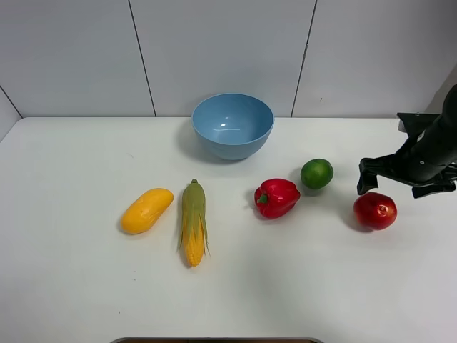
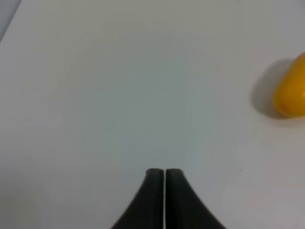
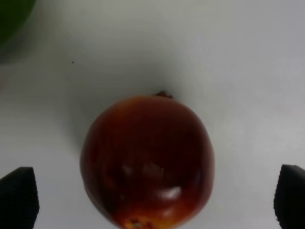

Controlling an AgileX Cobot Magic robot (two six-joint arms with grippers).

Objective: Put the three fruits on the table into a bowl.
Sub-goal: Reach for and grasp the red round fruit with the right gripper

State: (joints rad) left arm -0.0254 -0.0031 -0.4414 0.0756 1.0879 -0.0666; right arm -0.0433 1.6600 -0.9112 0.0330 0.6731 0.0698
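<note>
The pomegranate needs to get into the light-blue bowl (image 1: pixel 233 125). I need to pick it up next with my right gripper around its round body (image 1: pixel 375 210).
The glossy red pomegranate (image 1: pixel 375 210) lies on the white table (image 1: pixel 71 286) at the right. My right gripper (image 1: pixel 400 187) hovers just behind and above it, open, jaws wide on either side; in the right wrist view the pomegranate (image 3: pixel 147 160) sits between the open fingertips of the gripper (image 3: pixel 155 198), apart from them. The green lime (image 1: pixel 317 174) lies to its left and shows at the corner of that view (image 3: pixel 12 14). The yellow-orange mango (image 1: pixel 146 210) lies at the left. The light-blue bowl (image 1: pixel 233 125) stands empty at the back centre. My left gripper (image 2: pixel 164 174) is shut and empty over bare table, with the mango (image 2: pixel 290 90) off to one side.
A corn cob with green husk (image 1: pixel 193 221) lies beside the mango. A red bell pepper (image 1: pixel 276 197) lies between the corn and the lime. A white panelled wall runs behind the table.
</note>
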